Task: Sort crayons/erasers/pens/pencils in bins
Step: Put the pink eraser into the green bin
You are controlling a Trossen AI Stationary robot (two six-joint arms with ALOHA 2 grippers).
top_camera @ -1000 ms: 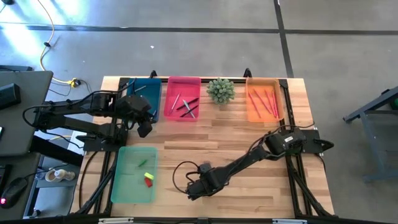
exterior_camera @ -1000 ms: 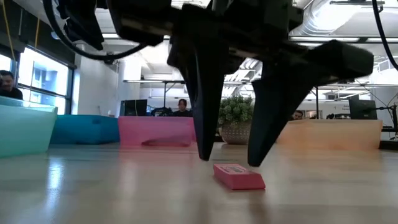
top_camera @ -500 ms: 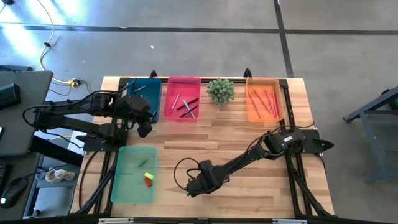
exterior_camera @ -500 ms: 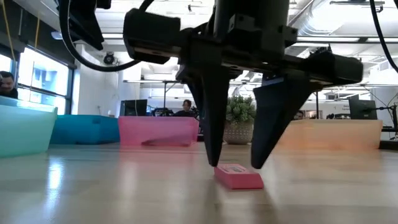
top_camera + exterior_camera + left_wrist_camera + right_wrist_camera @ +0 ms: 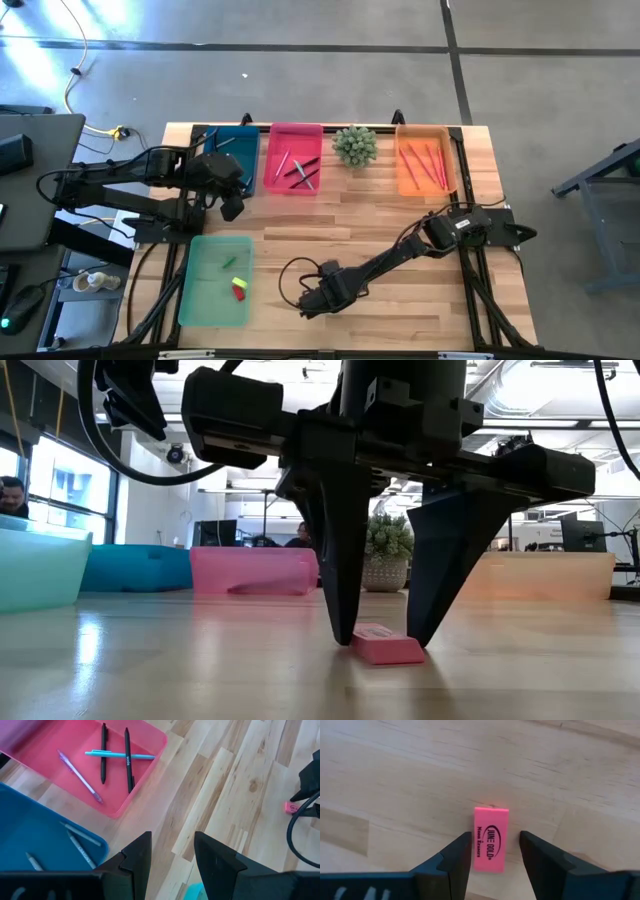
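Note:
Next, my right gripper takes hold of the pink eraser by its long edges and brings it to my left gripper, since it belongs in the pale-green bin (image 5: 214, 285) of erasers.
A pink eraser (image 5: 491, 839) lies flat on the wooden table near its front edge; it also shows in the low view (image 5: 385, 646). My right gripper (image 5: 308, 300) is open and points down over it, one fingertip (image 5: 344, 632) on each side of the eraser, down at table level. In the right wrist view a strip of wood shows between the eraser and one finger (image 5: 540, 855). My left gripper (image 5: 232, 205) is open and empty beside the teal-blue bin (image 5: 232, 150), and its wrist view shows its fingers apart (image 5: 172, 852).
At the far edge stand the pink bin (image 5: 293, 158) with pens, a small green plant (image 5: 355, 145) and the orange bin (image 5: 424, 160) with pink-red sticks. The pale-green bin (image 5: 196, 300) at the front left holds small erasers. Bare wood lies between the bins and my right gripper.
My right gripper has come down over the pink eraser, from above it until its fingertips stand at table level on either side. The eraser has stayed where it was.

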